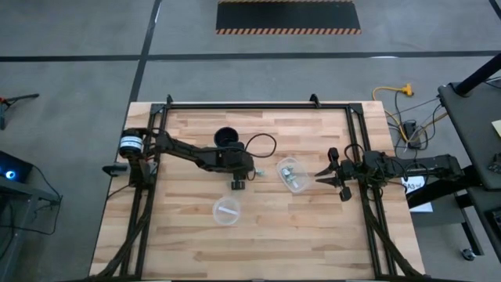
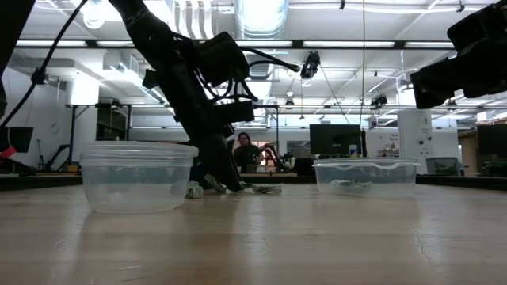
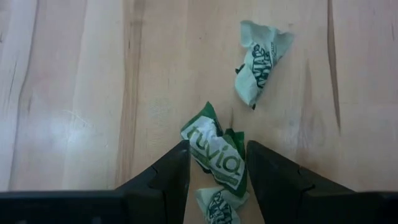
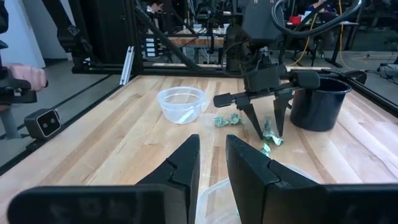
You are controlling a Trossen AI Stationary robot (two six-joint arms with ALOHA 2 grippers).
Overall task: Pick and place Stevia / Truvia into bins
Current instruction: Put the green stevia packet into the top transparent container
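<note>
The left gripper should close, as both of its fingers reach down to the table on either side of the middle sachet's printed part. Closing now would catch the middle Truvia sachet point(image 3: 215, 153).
Three crumpled green-and-white Truvia sachets lie on the wooden table in the left wrist view: one point(image 3: 214, 158) between my left gripper's fingers, one point(image 3: 261, 59) farther off, one point(image 3: 217, 206) closer in. My left gripper point(image 3: 217, 149) point(image 4: 268, 135) point(image 1: 235, 186) points steeply down, open, a finger on each side of the middle sachet point(image 4: 271, 137); whether they touch it I cannot tell. The round bin point(image 1: 227, 210) holds one sachet, the oblong bin point(image 1: 292, 174) several. My right gripper point(image 1: 322, 177) point(image 4: 211, 146) waits at the right, level, a narrow gap between its fingers, holding nothing.
A black mug point(image 1: 227, 137) point(image 4: 318, 102) stands just beyond the left arm. Two more sachets point(image 4: 225, 119) lie on the table between the round bin point(image 4: 181, 102) and the left gripper. A black frame point(image 1: 258, 106) borders the table. A person point(image 2: 244, 150) sits in the room behind.
</note>
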